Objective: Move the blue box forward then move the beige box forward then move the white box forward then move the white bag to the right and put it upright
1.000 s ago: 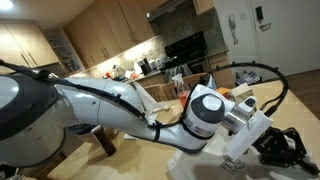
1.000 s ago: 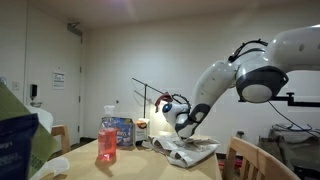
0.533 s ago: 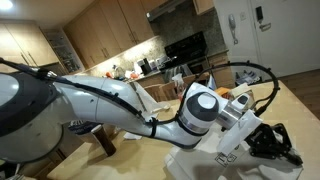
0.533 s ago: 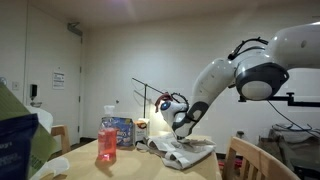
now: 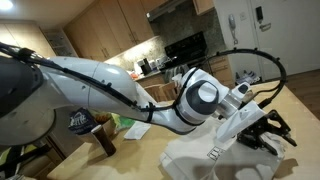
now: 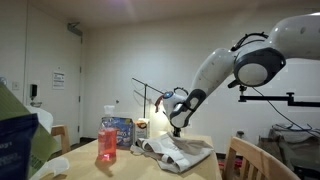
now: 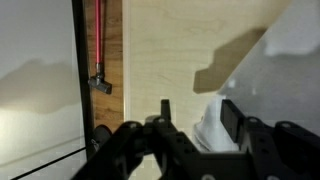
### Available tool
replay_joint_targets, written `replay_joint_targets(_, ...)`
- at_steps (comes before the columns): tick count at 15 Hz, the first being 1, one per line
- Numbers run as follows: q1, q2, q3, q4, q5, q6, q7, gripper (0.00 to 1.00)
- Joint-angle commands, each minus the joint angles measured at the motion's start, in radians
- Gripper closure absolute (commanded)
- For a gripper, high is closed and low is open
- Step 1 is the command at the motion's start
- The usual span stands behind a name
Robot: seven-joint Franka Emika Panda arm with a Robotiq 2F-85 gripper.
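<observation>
I need to leave this far end of the white bag next and move back toward my base, to get my open gripper over the edge with the handles.
The white bag (image 5: pixel 208 156) lies slumped and crumpled on the wooden table (image 5: pixel 150 150); in an exterior view the white bag (image 6: pixel 186 153) is a low heap. My gripper (image 5: pixel 270 130) hovers just above the bag's end, and in an exterior view the gripper (image 6: pixel 176 126) hangs over the heap. In the wrist view the gripper (image 7: pixel 198 108) is open, with a fold of the white bag (image 7: pixel 207 130) between the fingers, next to the right pad and apart from the left finger. A blue box (image 6: pixel 120 131) stands behind. A beige and white box stands beside the blue one.
A red-tinted bottle (image 6: pixel 107 142) stands near the table's front. A blue and green object (image 6: pixel 18 140) fills the near left corner. A chair back (image 6: pixel 243 158) rises at the right. The table edge (image 7: pixel 124 60) runs beside a red-handled tool (image 7: pixel 100 45) on the floor.
The jaws have come apart and let go of the bag. The gripper has risen a little, and the bag has settled lower on the table.
</observation>
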Motion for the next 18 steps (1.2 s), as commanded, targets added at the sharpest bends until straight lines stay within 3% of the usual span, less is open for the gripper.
replay_joint_targets(1, 0.060, -0.050, -0.062, -0.096, -0.024, 0.002, 0.044, 0.11)
replay_joint_targets(3, 0.104, -0.053, -0.124, -0.133, -0.031, 0.001, 0.092, 0.00)
replay_joint_targets(6, 0.185, -0.091, -0.221, -0.243, -0.030, 0.057, 0.170, 0.01)
replay_joint_targets(8, 0.240, -0.122, -0.274, -0.323, -0.023, 0.111, 0.203, 0.28)
replay_joint_targets(11, 0.303, -0.184, -0.312, -0.443, -0.009, 0.235, 0.210, 0.51)
replay_joint_targets(12, 0.279, -0.249, -0.255, -0.474, -0.099, 0.285, 0.252, 0.58)
replay_joint_targets(17, 0.252, -0.406, -0.105, -0.603, -0.142, 0.540, 0.218, 0.97)
replay_joint_targets(18, 0.242, -0.434, -0.066, -0.624, -0.149, 0.582, 0.205, 1.00)
